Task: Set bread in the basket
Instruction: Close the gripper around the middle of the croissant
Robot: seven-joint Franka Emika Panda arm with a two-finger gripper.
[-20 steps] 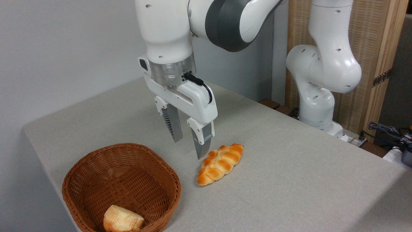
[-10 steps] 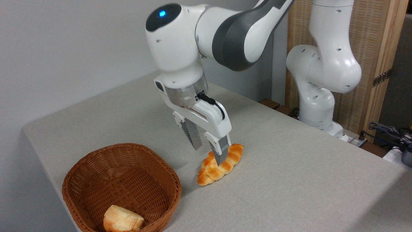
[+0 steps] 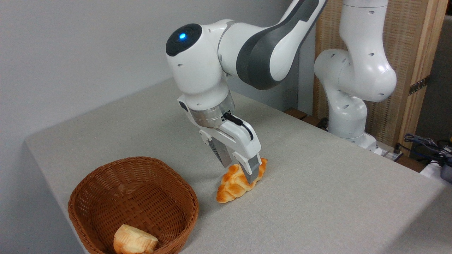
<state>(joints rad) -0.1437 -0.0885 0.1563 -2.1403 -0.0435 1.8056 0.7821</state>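
I should put the bread into the woven basket, and for that I should grab the bread by its middle (image 3: 238,180) with my gripper.
The bread (image 3: 230,187), a glossy golden braided loaf, lies on the grey table to the right of the basket (image 3: 106,197). That basket is round, brown and woven, and sits at the front left. My gripper (image 3: 239,173) is low over the loaf's middle, open, one finger on each side. The near finger (image 3: 252,168) covers part of the loaf's top. Whether the pads touch the crust is not clear.
A short pale bread chunk (image 3: 135,241) lies inside the basket at its front. The arm's white base (image 3: 348,116) stands at the table's far right, with cables (image 3: 425,143) beyond it. The table's left edge (image 3: 39,158) runs close to the basket.
The gripper has come down and moved right, from above the space left of the loaf to astride its middle. The loaf and basket have not moved.
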